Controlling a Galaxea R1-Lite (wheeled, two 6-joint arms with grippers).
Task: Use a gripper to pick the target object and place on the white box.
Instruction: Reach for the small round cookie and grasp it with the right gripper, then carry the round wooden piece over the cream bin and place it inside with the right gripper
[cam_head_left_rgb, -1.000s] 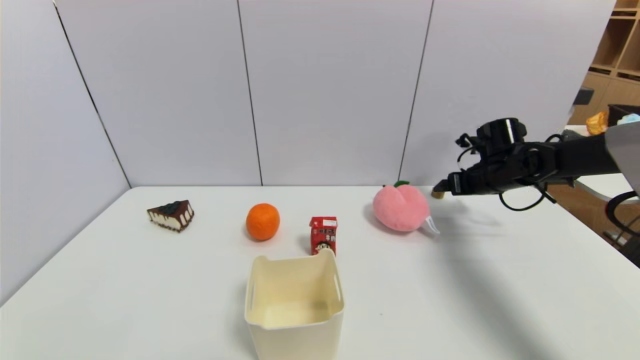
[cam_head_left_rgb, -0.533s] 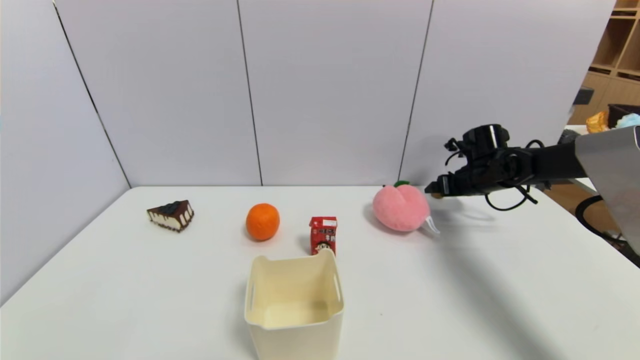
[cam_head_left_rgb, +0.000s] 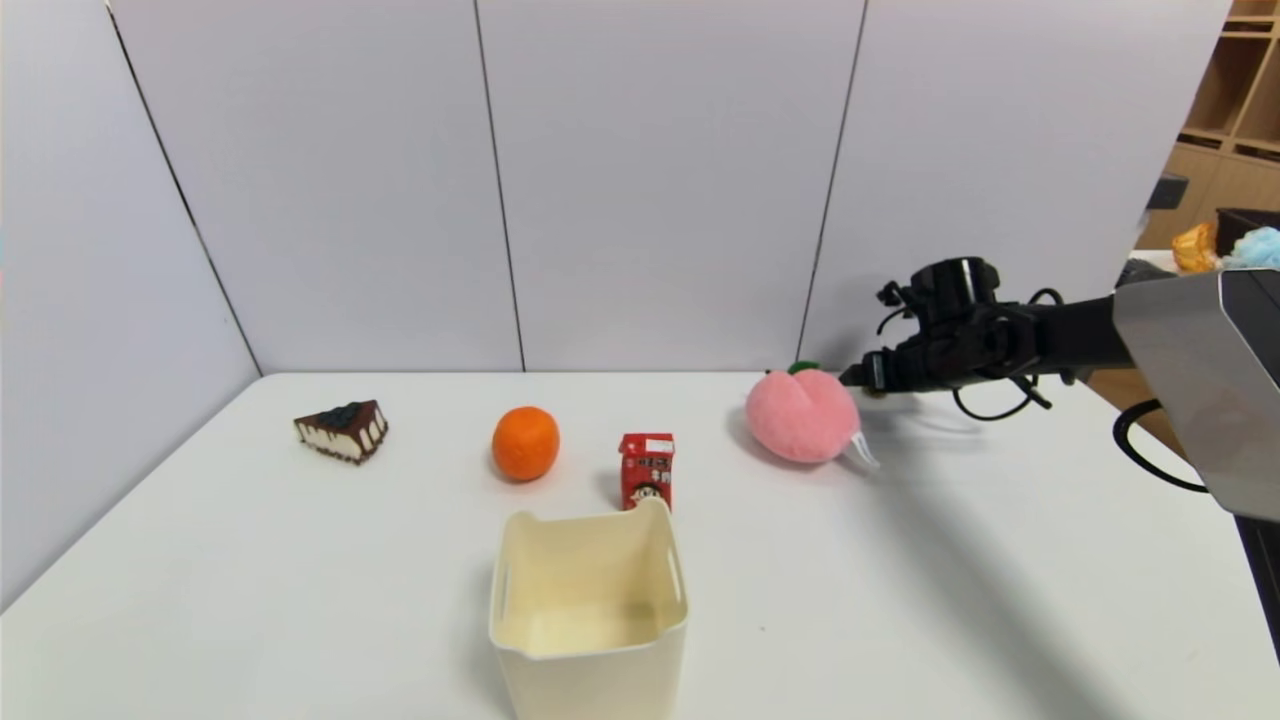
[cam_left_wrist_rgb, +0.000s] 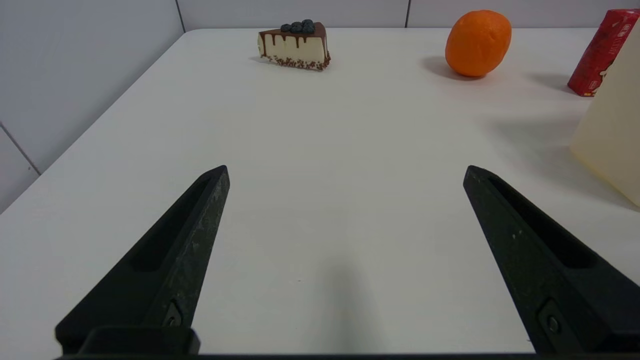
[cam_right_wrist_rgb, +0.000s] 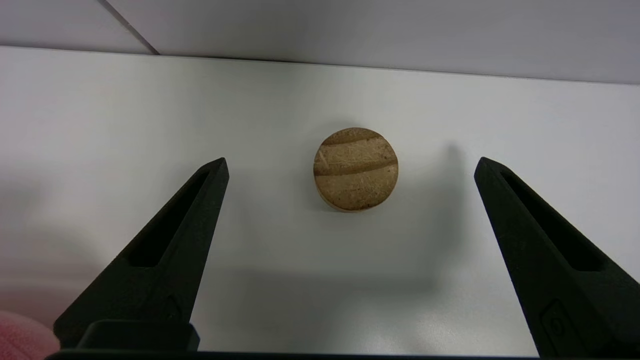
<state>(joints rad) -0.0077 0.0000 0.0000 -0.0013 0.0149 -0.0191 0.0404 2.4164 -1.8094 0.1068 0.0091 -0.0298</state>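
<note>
The tan cork-like stub needs to go on the white box, so my right gripper next needs to grab the stub by its curved side (cam_right_wrist_rgb: 327, 201).
The target object (cam_right_wrist_rgb: 356, 169), a tan cork-like stub, stands on the white table near the back wall, seen end-on in the right wrist view. My right gripper (cam_right_wrist_rgb: 351, 162) is open, and the cork sits level with its fingertips, centred in the wide gap and touching neither finger. In the head view this gripper (cam_head_left_rgb: 862, 379) hangs just right of the pink peach and covers the cork. The cream-white box (cam_head_left_rgb: 590, 680) stands empty at the table's front centre. My left gripper (cam_left_wrist_rgb: 346, 170) is open over bare table at the left, out of the head view.
A pink plush peach (cam_head_left_rgb: 803, 415) lies right beside the right gripper. A red carton (cam_head_left_rgb: 646, 470) stands just behind the box, with an orange (cam_head_left_rgb: 525, 442) and a cake slice (cam_head_left_rgb: 343, 430) farther left. Grey wall panels close the back.
My right arm has reached leftward and a little lower, bringing its open gripper over the cork next to the peach. Nothing else moved.
</note>
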